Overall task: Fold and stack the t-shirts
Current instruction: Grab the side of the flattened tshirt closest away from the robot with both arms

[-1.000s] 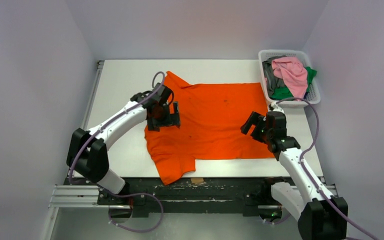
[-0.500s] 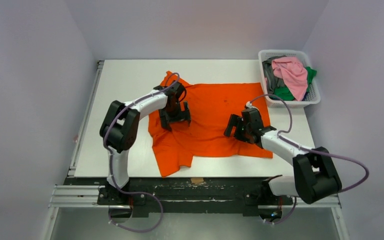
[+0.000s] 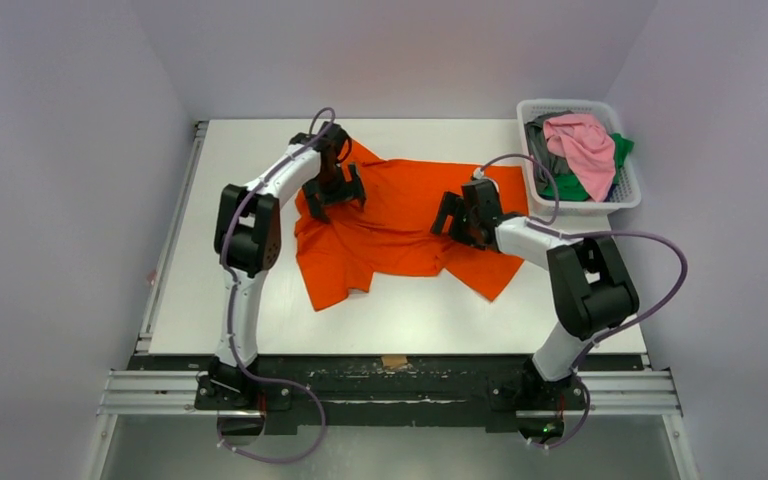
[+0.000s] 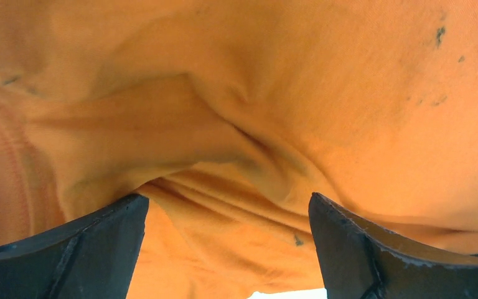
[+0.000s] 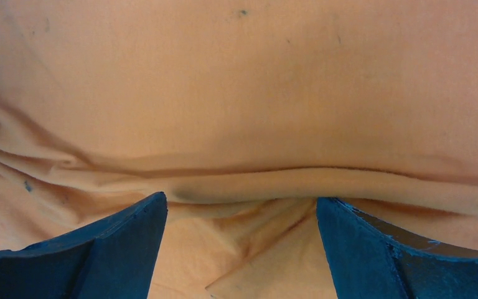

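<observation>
I should next grab the rumpled orange t-shirt with my left gripper at the outer end corner of its trailing near sleeve. Then I can fold that sleeve over the body of the t-shirt.
The bright orange t-shirt [image 3: 400,225] with small dark specks lies rumpled on the far half of the white table [image 3: 430,310]. One sleeve trails at the near left and a corner hangs at the near right. My left gripper [image 3: 334,190] is on its far left part. In the left wrist view the left gripper [image 4: 227,205] is open, with folded orange cloth [image 4: 224,124] bunched between the fingers. My right gripper [image 3: 457,218] is on the shirt's right part. In the right wrist view the right gripper [image 5: 241,202] is open over a cloth ridge [image 5: 255,180].
A white slotted basket [image 3: 570,103] stands at the far right corner of the table. It holds a pink shirt [image 3: 582,140], a green one [image 3: 565,187] and a grey one [image 3: 542,150]. A metal rail [image 3: 170,250] runs along the table's left edge.
Both arms have stretched out toward the far side of the table. The orange shirt has slid away from the front edge with them and bunched up, its near hem now rumpled.
</observation>
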{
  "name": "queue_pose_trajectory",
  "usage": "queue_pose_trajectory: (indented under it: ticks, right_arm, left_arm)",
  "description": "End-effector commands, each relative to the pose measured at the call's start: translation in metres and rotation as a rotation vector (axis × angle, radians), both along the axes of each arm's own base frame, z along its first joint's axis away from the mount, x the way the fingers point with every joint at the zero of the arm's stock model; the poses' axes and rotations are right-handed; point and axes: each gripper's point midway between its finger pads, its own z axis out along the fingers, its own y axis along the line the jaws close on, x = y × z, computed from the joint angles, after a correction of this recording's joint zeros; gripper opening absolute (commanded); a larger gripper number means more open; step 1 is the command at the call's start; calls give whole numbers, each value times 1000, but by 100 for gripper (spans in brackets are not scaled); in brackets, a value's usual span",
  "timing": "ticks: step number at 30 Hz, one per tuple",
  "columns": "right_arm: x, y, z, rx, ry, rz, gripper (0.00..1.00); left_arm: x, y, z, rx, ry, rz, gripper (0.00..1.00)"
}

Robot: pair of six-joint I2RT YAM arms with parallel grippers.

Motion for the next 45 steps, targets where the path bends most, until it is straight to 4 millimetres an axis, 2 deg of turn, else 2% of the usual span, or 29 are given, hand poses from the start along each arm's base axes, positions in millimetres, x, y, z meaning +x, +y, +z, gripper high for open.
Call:
queue_pose_trajectory:
  ticks: [1, 4, 7, 10, 12, 13, 16, 19, 23, 26, 34, 37, 39, 40, 41, 45]
  right_arm:
    - [-4, -9, 38, -27, -57, -19, 88]
    - [-25, -23, 70, -20, -126, -49, 90]
    - [-60, -39, 82, -1, -143, -90, 95]
    - [-95, -70, 75, -32, -125, -220, 99]
    - [-111, -93, 72, -64, -142, -330, 99]
    - [-117, -103, 69, -86, -150, -369, 99]
    - [-127, -121, 80, -90, -200, -459, 99]
    - [-126, -117, 85, -69, -227, -434, 98]
    - [-126, -117, 76, -103, -186, -421, 95]
    - [-127, -117, 70, -133, -141, -410, 94]
    - [-124, -115, 62, -150, -118, -396, 93]
    - [-124, -116, 62, -149, -122, -403, 93]
    - [-125, -117, 62, -147, -122, -408, 92]
    - [-125, -117, 62, -146, -120, -410, 92]
    - [-126, -116, 61, -145, -117, -409, 91]
    - [-133, -113, 57, -145, -72, -387, 87]
  left_arm:
    - [-3, 13, 63, 41, -138, -49, 97]
    - [-34, 20, 100, 57, -244, -58, 97]
    - [-85, 29, 110, 89, -305, -62, 97]
    - [-141, 49, 98, 113, -311, -3, 97]
    - [-172, 59, 76, 100, -277, 40, 96]
    - [-190, 66, 58, 104, -239, 55, 94]
    - [-214, 71, 35, 84, -193, 76, 85]
    - [-220, 76, 24, 107, -163, 91, 77]
    - [-219, 62, 16, 88, -132, 54, 66]
    - [-221, 62, 6, 128, -84, 42, 59]
    - [-220, 54, -20, 136, -7, 20, 50]
    - [-222, 45, -29, 107, 22, 3, 40]
    - [-224, 36, -35, 73, 30, -9, 28]
    - [-225, 32, -37, 62, 31, -20, 18]
    - [-226, 30, -39, 61, 32, -25, 2]
    - [-228, 41, -37, 109, 2, -13, 0]
